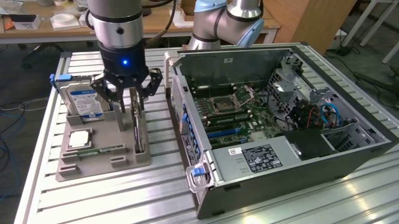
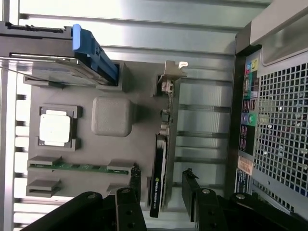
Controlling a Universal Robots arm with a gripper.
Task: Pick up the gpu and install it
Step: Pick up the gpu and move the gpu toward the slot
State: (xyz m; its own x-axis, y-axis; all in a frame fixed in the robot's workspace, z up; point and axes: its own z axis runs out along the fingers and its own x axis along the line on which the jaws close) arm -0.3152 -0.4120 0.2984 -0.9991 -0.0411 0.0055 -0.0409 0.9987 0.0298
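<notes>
The GPU's upper edge [image 1: 135, 109] has my fingers high around it above the grey tray [image 1: 100, 163], so my gripper would miss if it closed now and needs to lower first.
The gpu [image 1: 138, 135] is a thin dark card standing on its edge in a slot of the grey holder tray [image 1: 100, 163]. In the wrist view the gpu [image 2: 160, 163] runs lengthwise, its silver bracket at the far end. My gripper [image 1: 130, 105] hovers right over the card's upper end, open. One black finger stands on each side of the card. The wrist view shows the gripper [image 2: 162, 190] straddling the card, and its fingers [image 2: 136, 185] leave gaps to both of the card's faces. Nothing is held.
The tray [image 2: 111, 115] also holds a silver hard drive [image 1: 84, 100] with a blue label, a processor chip [image 1: 79, 138] and a green memory stick [image 1: 100, 151]. An open computer case [image 1: 281, 116] with its motherboard exposed lies at the exterior view's right. A second robot arm [image 1: 218, 23] stands behind.
</notes>
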